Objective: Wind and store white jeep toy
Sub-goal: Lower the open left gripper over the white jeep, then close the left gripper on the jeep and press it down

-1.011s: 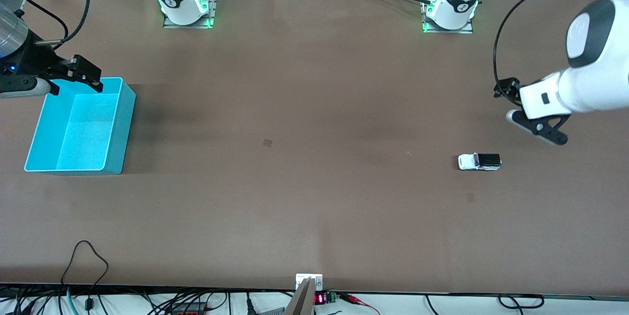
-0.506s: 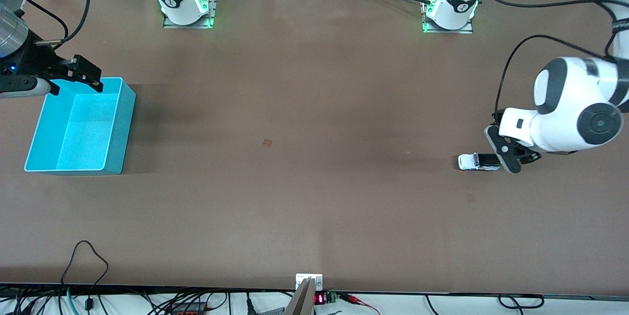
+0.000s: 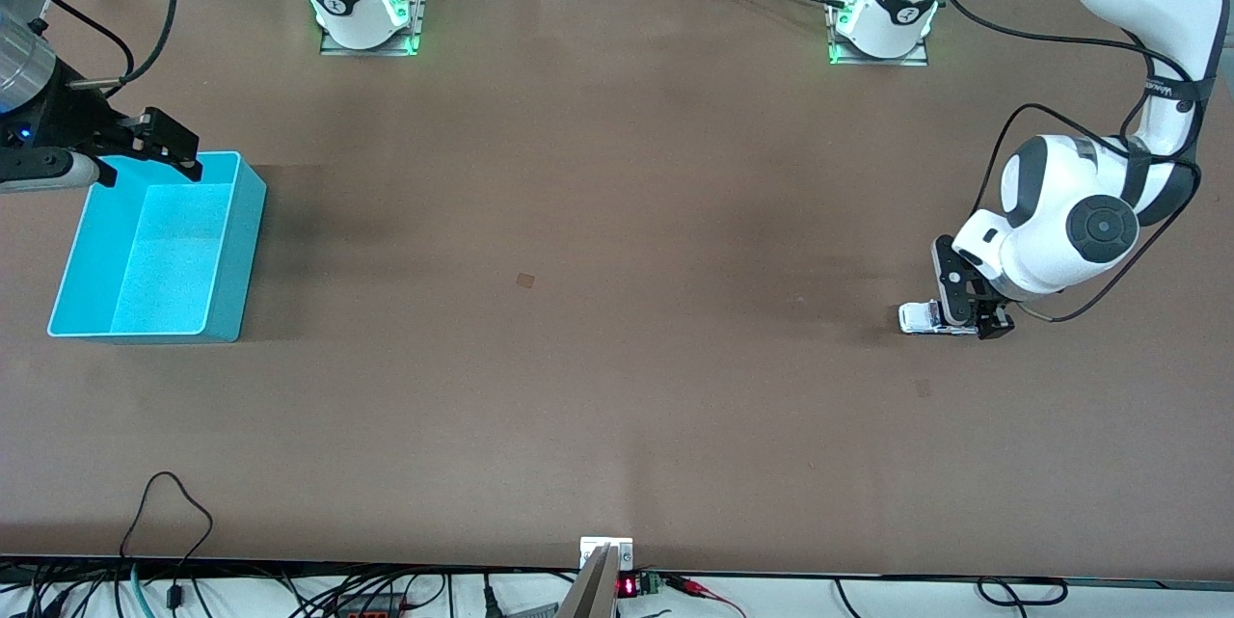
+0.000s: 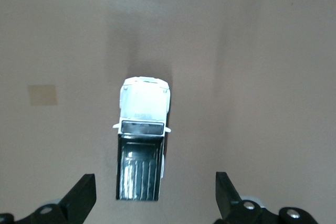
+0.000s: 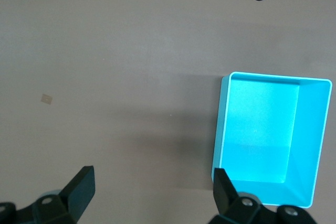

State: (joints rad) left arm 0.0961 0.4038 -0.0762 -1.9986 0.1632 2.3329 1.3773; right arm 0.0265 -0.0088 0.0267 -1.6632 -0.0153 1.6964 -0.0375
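My left gripper lowers and then closes on the jeep's black rear, since its fingers are above the rear and closing now would miss it.
The white jeep toy point(image 3: 916, 317) stands on the brown table toward the left arm's end; its black roof panel shows in the left wrist view, where the jeep point(image 4: 143, 129) lies lengthwise. My left gripper point(image 3: 969, 317) is low over its black rear, open, one finger on each side and both clear of it; the left gripper point(image 4: 154, 195) holds nothing. The turquoise bin point(image 3: 246, 242) sits at the right arm's end with nothing inside. My right gripper point(image 3: 145, 155) waits above the bin's rim, open and holding nothing; the right wrist view shows this gripper point(image 5: 152, 187) beside the bin point(image 5: 223, 124).
Two small tan squares mark the table, one near the middle point(image 3: 525, 281), the other point(image 3: 924, 388) just nearer the camera than the jeep. A black cable loop point(image 3: 174, 502) lies at the table's near edge. Both arm bases stand along the table's edge farthest from the camera.
The left arm has swung in and come down from beside the jeep to straddle its rear with open fingers. The right arm, the bin and the jeep have not moved.
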